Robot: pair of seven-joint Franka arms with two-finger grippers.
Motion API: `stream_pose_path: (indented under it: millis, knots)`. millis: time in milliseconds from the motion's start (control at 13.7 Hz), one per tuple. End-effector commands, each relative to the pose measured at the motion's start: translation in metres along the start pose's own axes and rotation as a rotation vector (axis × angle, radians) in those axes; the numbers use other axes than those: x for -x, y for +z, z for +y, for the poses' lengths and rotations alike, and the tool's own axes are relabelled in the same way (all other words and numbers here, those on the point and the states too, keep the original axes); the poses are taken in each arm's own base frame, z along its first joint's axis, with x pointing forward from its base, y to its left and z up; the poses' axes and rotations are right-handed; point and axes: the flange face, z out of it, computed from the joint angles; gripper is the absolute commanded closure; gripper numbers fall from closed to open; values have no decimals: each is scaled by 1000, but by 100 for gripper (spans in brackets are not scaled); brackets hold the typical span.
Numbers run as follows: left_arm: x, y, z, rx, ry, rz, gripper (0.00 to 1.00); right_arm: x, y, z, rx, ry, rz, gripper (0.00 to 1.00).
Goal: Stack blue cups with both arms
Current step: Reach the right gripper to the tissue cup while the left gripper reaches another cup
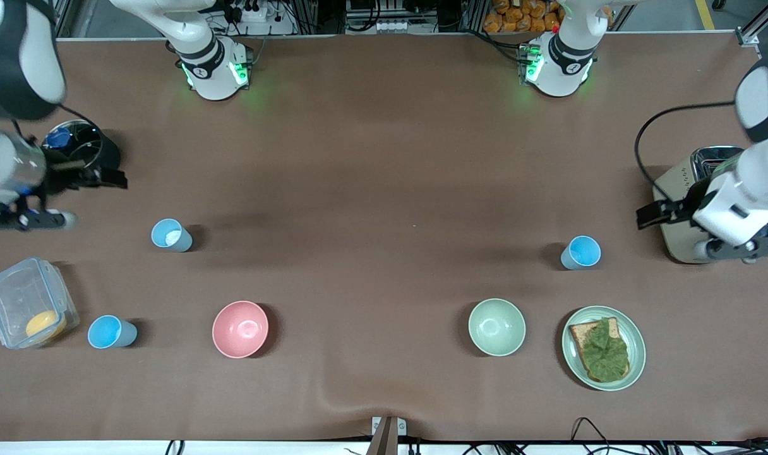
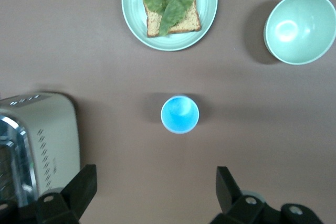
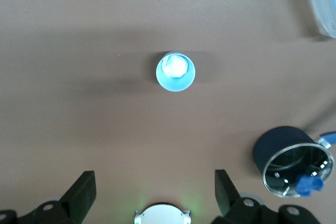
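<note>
I need to grab the rim [image 1: 162, 222] [image 3: 175, 91] of the cup with the white wad inside with my right gripper next, to stack the blue cups.
Three light-blue cups stand upright and apart on the brown table. One cup [image 1: 581, 252] is toward the left arm's end and also shows in the left wrist view [image 2: 179, 114]. A second cup [image 1: 171, 235] is toward the right arm's end and also shows in the right wrist view [image 3: 175, 72]. The third cup [image 1: 111, 332] is nearer the front camera, beside a plastic box. My left gripper [image 1: 659, 212] [image 2: 155, 192] is open and empty, up over the table next to the toaster. My right gripper [image 1: 96, 177] [image 3: 155, 192] is open and empty, up over a dark container.
A pink bowl [image 1: 240, 328] and a pale green bowl [image 1: 496, 327] sit near the front. A green plate [image 1: 636, 363] holds toast with lettuce. A toaster [image 1: 681, 189] stands at the left arm's end. A dark container [image 1: 84, 142] and a clear plastic box [image 1: 24, 303] stand at the right arm's end.
</note>
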Motion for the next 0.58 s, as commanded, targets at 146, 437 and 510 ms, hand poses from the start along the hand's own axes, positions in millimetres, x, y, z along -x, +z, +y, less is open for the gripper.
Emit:
stream_pose_path:
  millis: [146, 437, 510]
  knots:
    - [13, 89, 10, 10, 42, 63, 0, -48, 98, -3, 23, -3, 19, 0]
    - [25, 161, 6, 23, 36, 103, 0, -59, 169, -9, 26, -16, 82, 0]
    - [24, 177, 5, 24, 35, 81, 0, -63, 182, -11, 28, -21, 67, 0]
